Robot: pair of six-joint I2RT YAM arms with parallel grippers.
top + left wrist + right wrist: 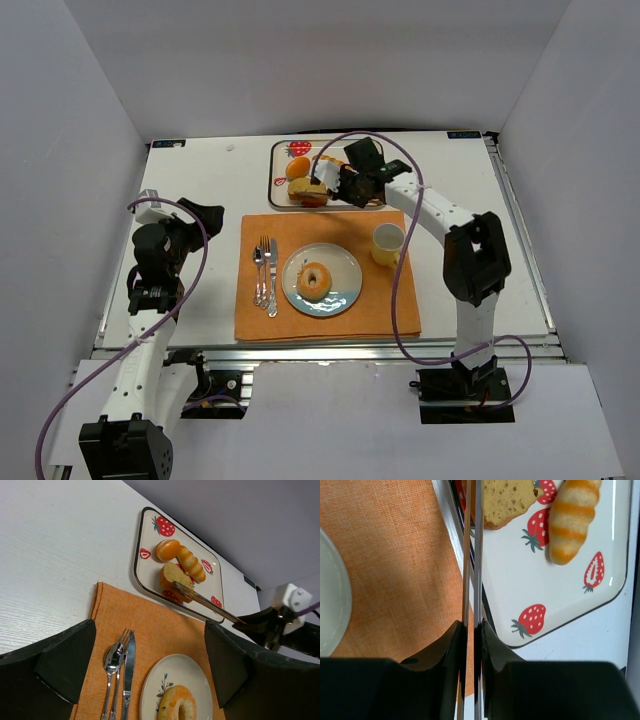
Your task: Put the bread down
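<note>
The loaf slice (506,501) would come up off the strawberry tray if I lifted my right gripper now, because the metal tongs have the slice's edge between their blades.
The ring-shaped bread (316,281) lies on a white plate (345,262) on the orange placemat, and shows again as the ring bread (178,706) in the left wrist view. The loaf slice (306,190) rests on the strawberry tray (280,170). My right gripper (473,627) is shut on metal tongs (472,555), whose two blades run close together up to the edge of the loaf slice (507,500). I cannot tell whether the tong tips (179,586) pinch it. My left gripper (150,670) hangs open over the bare table, left of the placemat, holding nothing.
A striped roll (570,520) and an orange round piece (166,549) also lie on the tray. A spoon, fork and knife (265,275) sit left of the plate. A yellow cup (388,243) stands on the placemat's right part, below the right arm.
</note>
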